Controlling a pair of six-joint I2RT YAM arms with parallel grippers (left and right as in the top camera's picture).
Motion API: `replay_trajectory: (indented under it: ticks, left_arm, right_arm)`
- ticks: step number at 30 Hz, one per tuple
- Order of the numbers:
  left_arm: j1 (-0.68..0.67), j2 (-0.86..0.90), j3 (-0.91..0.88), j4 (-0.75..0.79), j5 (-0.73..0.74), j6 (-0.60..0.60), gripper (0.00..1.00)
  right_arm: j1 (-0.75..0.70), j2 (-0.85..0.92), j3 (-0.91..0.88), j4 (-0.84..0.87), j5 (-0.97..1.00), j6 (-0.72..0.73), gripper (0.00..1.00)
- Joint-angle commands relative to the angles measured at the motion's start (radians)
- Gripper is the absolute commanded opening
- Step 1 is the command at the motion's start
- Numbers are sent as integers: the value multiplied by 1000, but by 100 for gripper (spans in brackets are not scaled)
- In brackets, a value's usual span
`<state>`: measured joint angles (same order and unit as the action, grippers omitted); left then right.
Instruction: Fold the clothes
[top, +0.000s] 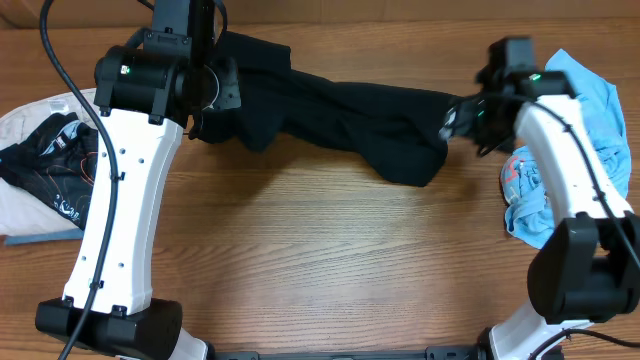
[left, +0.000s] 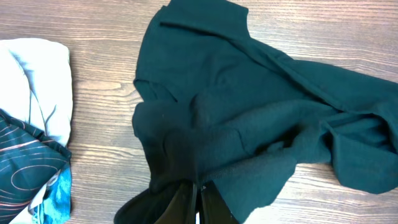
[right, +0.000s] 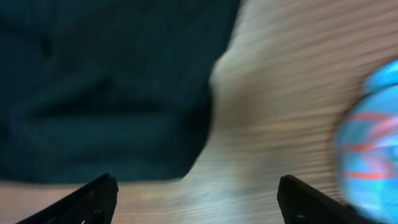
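Next, my right gripper takes hold of the teal-black garment (top: 340, 110) by its loose end, opposite my left gripper. Then I will lift the garment between both grippers, and my right gripper will let go of it again while my left gripper keeps hold.
A dark teal-black garment (top: 340, 110) lies stretched across the far middle of the table. My left gripper (top: 205, 105) is shut on its left end; in the left wrist view the closed fingers (left: 198, 202) pinch a bunched fold of the garment (left: 249, 112). My right gripper (top: 462, 118) is open just beside the garment's right end, holding nothing. In the blurred right wrist view the garment (right: 106, 87) fills the upper left, and the fingers (right: 196, 199) are spread wide over bare wood.
A blue garment pile (top: 590, 120) lies at the right, also in the right wrist view (right: 370, 149). At the left lie a white cloth (top: 30, 210) and a black patterned garment (top: 50, 160), also seen in the left wrist view (left: 31, 155).
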<state>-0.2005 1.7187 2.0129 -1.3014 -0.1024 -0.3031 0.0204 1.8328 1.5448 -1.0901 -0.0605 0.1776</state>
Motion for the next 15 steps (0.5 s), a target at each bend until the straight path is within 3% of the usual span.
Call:
replay_trajectory:
  ticks: [1, 15]
  left_arm:
    - [6, -15, 29, 6, -21, 19, 4]
    - [6, -15, 29, 8, -21, 19, 4]
  right_arm:
    - [80, -2, -121, 53, -98, -80, 86]
    - [229, -1, -455, 472, -87, -74, 86]
